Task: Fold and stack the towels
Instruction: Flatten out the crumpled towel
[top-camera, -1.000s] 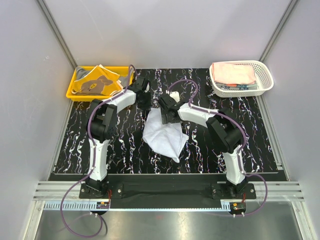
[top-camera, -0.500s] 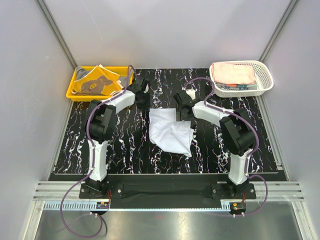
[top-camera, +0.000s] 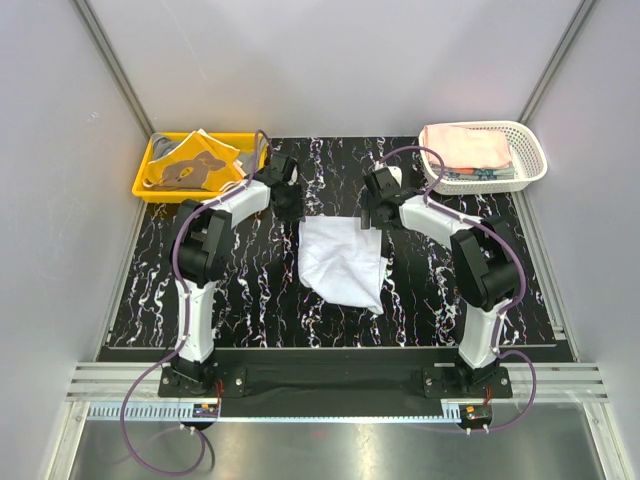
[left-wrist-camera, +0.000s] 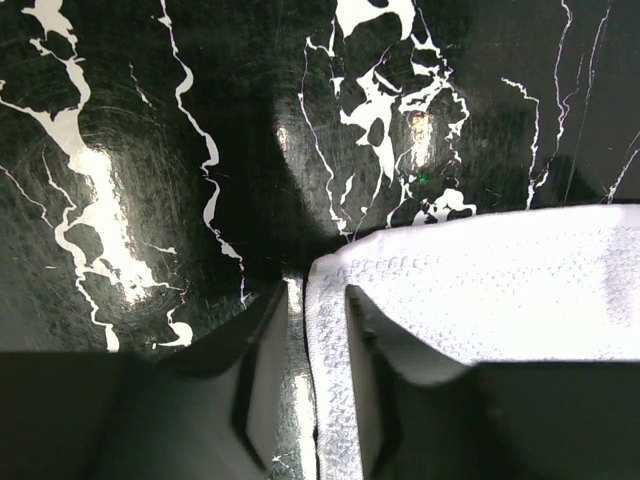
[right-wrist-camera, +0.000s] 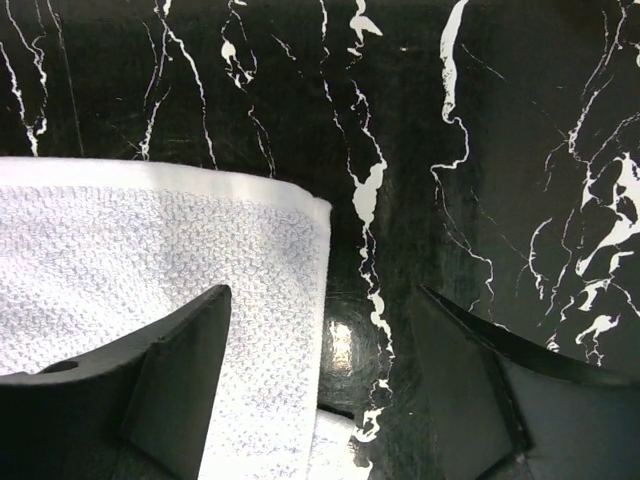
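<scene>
The left gripper pinches the pale towel's back corner (top-camera: 303, 220) (left-wrist-camera: 325, 277) next, leaving the other back corner free for my right gripper, to spread the towel out flat.
A pale, near-white towel (top-camera: 341, 262) lies spread on the black marbled mat, its back edge straight and its front part slanting to the near right. My left gripper (top-camera: 290, 206) sits at the towel's back-left corner; in the left wrist view (left-wrist-camera: 315, 300) the fingers (left-wrist-camera: 262, 350) stand apart with the towel's edge (left-wrist-camera: 330, 330) lying loose between them. My right gripper (top-camera: 378, 213) hovers at the back-right corner, wide open (right-wrist-camera: 322, 300), the towel's corner (right-wrist-camera: 270, 250) between its fingers (right-wrist-camera: 180, 370). More towels (top-camera: 190, 163) fill the yellow tray, and a folded pink towel (top-camera: 465, 146) tops the basket.
The yellow tray (top-camera: 143, 184) stands at the mat's back-left corner. The white lattice basket (top-camera: 535, 160) stands at the back right. The mat (top-camera: 250, 300) ends at a metal rail near the arm bases. Grey walls close in both sides.
The right gripper drew the towel a little to the right, then moved on to the right and back while the towel lay still. The left gripper's jaws have parted and the right jaws have narrowed slightly.
</scene>
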